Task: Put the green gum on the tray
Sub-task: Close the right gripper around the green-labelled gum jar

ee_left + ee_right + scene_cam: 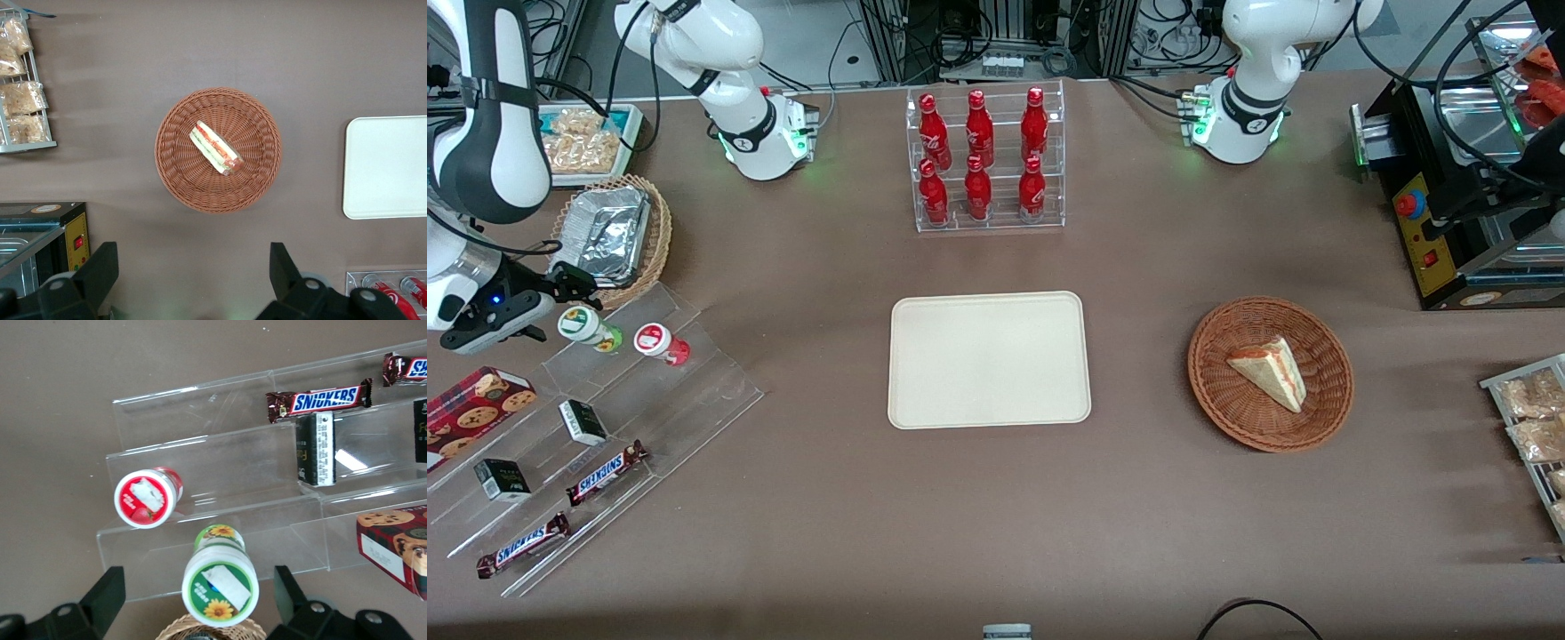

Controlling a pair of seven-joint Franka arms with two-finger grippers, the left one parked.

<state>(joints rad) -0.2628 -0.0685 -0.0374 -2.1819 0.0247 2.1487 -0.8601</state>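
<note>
The green gum needs to go onto the cream tray (989, 359). I should next grab the gum by its white-end with the cap (575, 324) to move it there.
The green gum (588, 327) is a small green bottle with a white lid, standing on the top step of a clear acrylic shelf (694, 373) toward the working arm's end of the table. My gripper (574, 286) hovers just above it, a little farther from the front camera. In the right wrist view the gripper (197, 603) is open, and the green gum (220, 587) sits between the wide-spread fingers (103, 600) without touching them. The cream tray (989, 359) lies flat mid-table with nothing on it, and the left wrist view catches part of the tray (387, 167).
A red-lidded gum (660, 342) stands beside the green one. The lower steps hold Snickers bars (605, 472) and small dark boxes (583, 421), and the top step also holds a cookie box (476, 407). A wicker basket with a foil tray (609, 236) sits close by the gripper. Cola bottles (987, 160) and a sandwich basket (1270, 373) are farther off.
</note>
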